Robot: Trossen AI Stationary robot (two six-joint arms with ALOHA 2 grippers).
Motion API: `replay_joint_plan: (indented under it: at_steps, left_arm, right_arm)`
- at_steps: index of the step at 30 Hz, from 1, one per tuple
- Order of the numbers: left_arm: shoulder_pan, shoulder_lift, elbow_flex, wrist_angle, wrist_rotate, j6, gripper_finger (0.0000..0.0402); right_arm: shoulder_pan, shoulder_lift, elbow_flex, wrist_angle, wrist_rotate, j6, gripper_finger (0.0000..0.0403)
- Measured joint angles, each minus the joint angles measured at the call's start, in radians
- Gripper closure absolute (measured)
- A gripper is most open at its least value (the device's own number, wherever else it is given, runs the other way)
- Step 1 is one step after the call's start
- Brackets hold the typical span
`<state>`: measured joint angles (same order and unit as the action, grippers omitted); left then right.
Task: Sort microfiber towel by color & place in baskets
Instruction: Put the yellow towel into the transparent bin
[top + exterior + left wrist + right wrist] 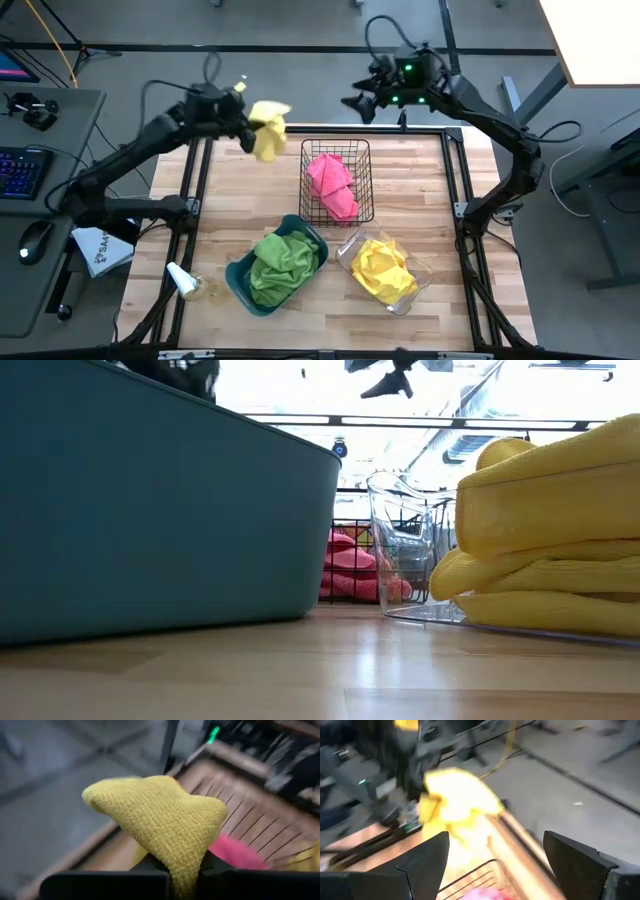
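The right gripper will next move the yellow towel over to the clear bin (420,275), and it will grip the towel by its raised loose end (277,112) for that.
My left gripper (252,120) is shut on a yellow towel (268,130), raised over the table's far left corner; the wrist view shows the bunched towel (160,820) filling the space ahead of the fingers. My right gripper (358,103) hovers open beyond the far edge, and its wrist view looks across at the same towel (460,795). A pink towel (332,185) lies in the black wire basket (305,180). A green towel (285,262) fills the teal bin (236,275), and another yellow towel (383,268) fills the clear bin (420,275). My left gripper pinches a bunched fold of the yellow towel (184,862) between its two fingers, in several layers. The fingers slant downward toward the black wire basket. The towel is lifted clear of the table, humped up ahead of the fingers with a loose end hanging below them (266,148).
The wire basket stands in the table's far half, the two bins in the near half. A small white and clear object (185,280) lies at the near left corner. A desk with a keyboard (22,170) and mouse stands left of the table. Bare wood shows along both side edges.
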<state>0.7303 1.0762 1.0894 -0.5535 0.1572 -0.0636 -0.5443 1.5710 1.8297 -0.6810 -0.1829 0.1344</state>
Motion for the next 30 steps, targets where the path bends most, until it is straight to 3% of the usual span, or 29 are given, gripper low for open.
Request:
replay_joint_plan:
  at_steps: [5,15,18,23,30]
  left_arm:
    - [-0.101,0.029,0.172,-0.002,-0.001,0.103,0.0400]
    - [-0.256,0.207,0.297,-0.012,-0.040,0.301,0.0401]
    - [-0.280,0.244,0.314,-0.008,-0.039,0.312,0.0401]
    - [-0.326,0.287,0.320,0.008,-0.028,0.353,0.0402]
    - [-0.357,0.295,0.320,0.070,-0.032,0.355,0.0400]
  right_arm:
    - [0.053,0.087,0.000,0.066,-0.111,-0.050,0.0084]
    - [0.166,0.159,0.000,0.165,-0.113,-0.214,0.0084]
    - [0.193,0.159,0.000,0.162,-0.076,-0.255,0.0084]
    - [0.229,0.159,0.000,0.161,0.073,-0.356,0.0084]
    - [0.240,0.160,0.000,0.092,0.086,-0.377,0.0089]
